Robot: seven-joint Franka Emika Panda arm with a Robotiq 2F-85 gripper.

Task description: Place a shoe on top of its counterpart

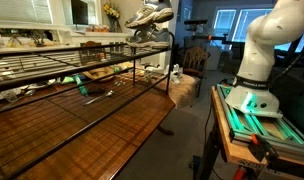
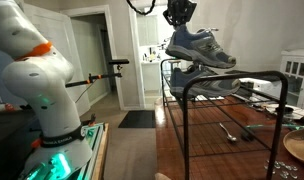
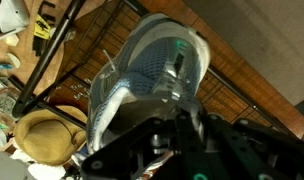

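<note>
The shoe is close above its counterpart (image 2: 210, 86) on the rack and would land on its counterpart. My gripper should open.
The grey-and-white shoe (image 2: 202, 47) (image 1: 150, 15) hangs in the air above the wire rack in both exterior views, and in the second my gripper (image 2: 179, 14) comes down from above, shut on its heel collar. Directly beneath it its counterpart (image 2: 210, 86) (image 1: 153, 38) lies on the top of the rack (image 2: 232, 74), in shadow. A small gap seems to separate the two soles. In the wrist view I look down into the shoe (image 3: 152, 70), with my gripper (image 3: 177, 100) clamped on the rim of its opening.
The black wire rack (image 1: 52, 70) stands on a wooden table (image 1: 112, 125). Small metal tools (image 2: 229, 130) and a bowl (image 2: 300, 148) lie on the table. My white arm base (image 1: 262, 55) stands on a green-lit stand beside it. A tan hat-like object (image 3: 47, 135) lies below.
</note>
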